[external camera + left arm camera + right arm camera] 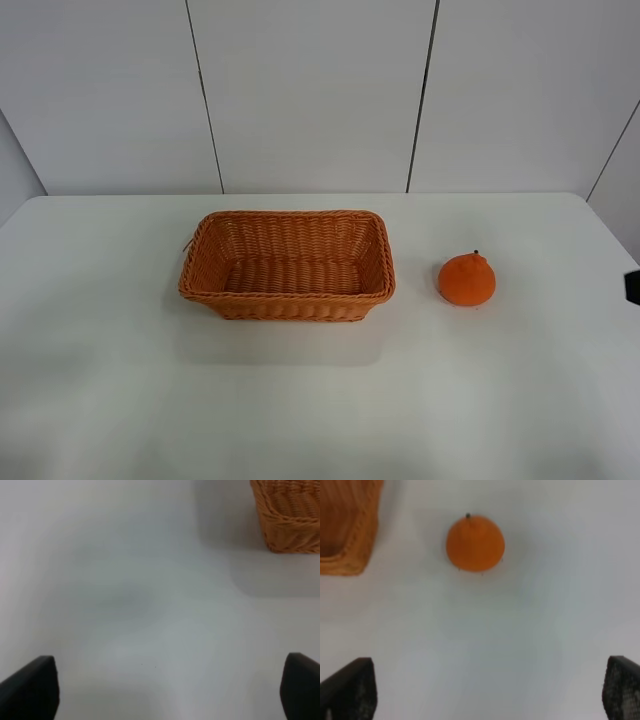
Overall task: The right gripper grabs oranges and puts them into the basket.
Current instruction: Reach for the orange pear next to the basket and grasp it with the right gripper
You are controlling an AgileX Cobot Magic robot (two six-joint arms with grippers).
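The orange should go into the basket [288, 297], so my right gripper will next grab the orange by its round body [466, 284].
A bright orange [466, 279] with a knobbed top and dark stem sits on the white table, to the right of the woven wicker basket [288, 297]. The basket is empty. The orange also shows in the right wrist view [475, 543], well ahead of my right gripper [490, 690], whose black fingers [350, 687] stand wide apart and empty. A corner of the basket shows there too [345, 555]. A black bit of the right arm [633, 287] shows at the far right edge. My left gripper [165, 690] is open and empty above bare table, with the basket's corner [290, 525] ahead of it.
The white table [320, 400] carries only the basket and the orange. A grey panelled wall [320, 90] stands behind its far edge.
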